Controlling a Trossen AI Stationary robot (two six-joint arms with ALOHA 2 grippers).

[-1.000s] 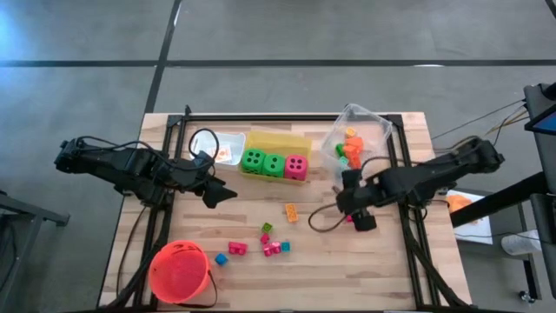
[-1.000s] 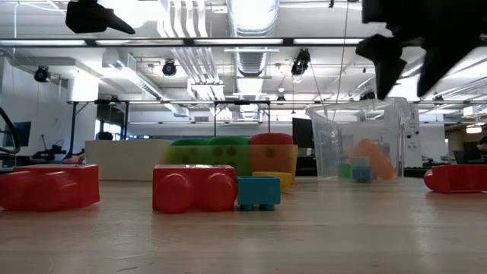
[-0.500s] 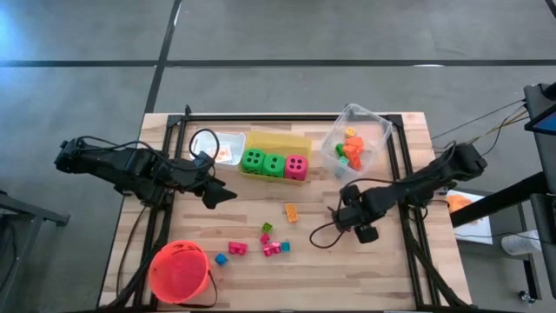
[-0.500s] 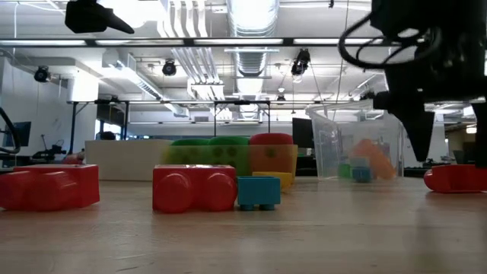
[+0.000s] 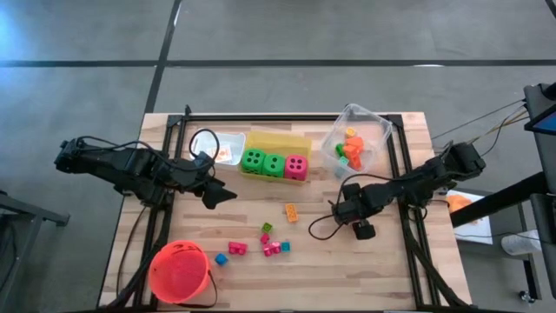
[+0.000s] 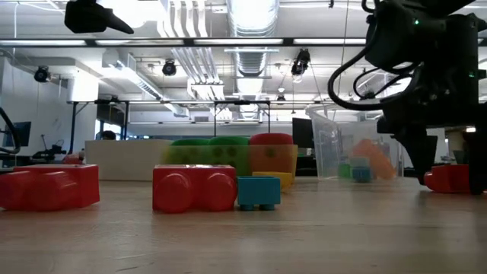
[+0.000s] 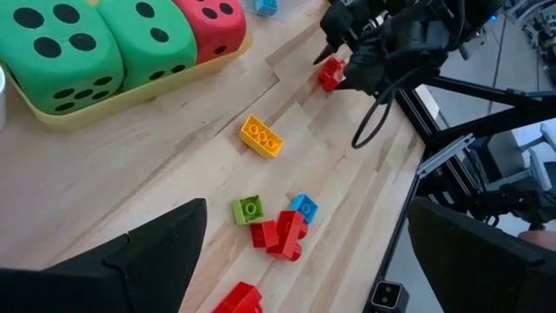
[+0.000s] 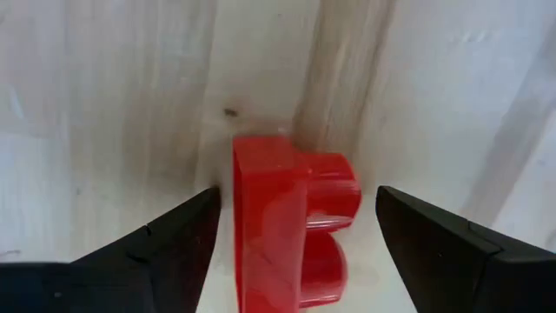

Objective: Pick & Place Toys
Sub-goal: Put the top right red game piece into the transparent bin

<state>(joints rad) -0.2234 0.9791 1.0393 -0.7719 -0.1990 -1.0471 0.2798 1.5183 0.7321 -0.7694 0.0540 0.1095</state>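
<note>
The red block is between my fingertips, which stand on either side of it, so my right gripper should close and would hold the block.
A small red block (image 8: 291, 226) lies on the table right of centre, also seen in the low view (image 6: 454, 178) and the left wrist view (image 7: 330, 74). My right gripper (image 8: 297, 209) points down over it, open, one finger on each side with small gaps. In the high view the gripper (image 5: 345, 214) hides the block. My left gripper (image 5: 222, 194) hangs open above the table's left half. Loose toy blocks (image 5: 271, 244) and a yellow-orange block (image 5: 291, 211) lie mid-table. Dotted dice (image 5: 274, 163) sit in a yellow tray.
A clear bin (image 5: 358, 141) holding blocks stands at the far right, just behind my right gripper. A white bin (image 5: 228, 148) stands just left of the dice. An orange-red bucket (image 5: 180, 271) stands at the near left. Bare wood lies near the front right.
My right gripper has come down toward the table and tipped until it points straight down. Its fingers now stand on either side of the red block. The block has stayed in place.
</note>
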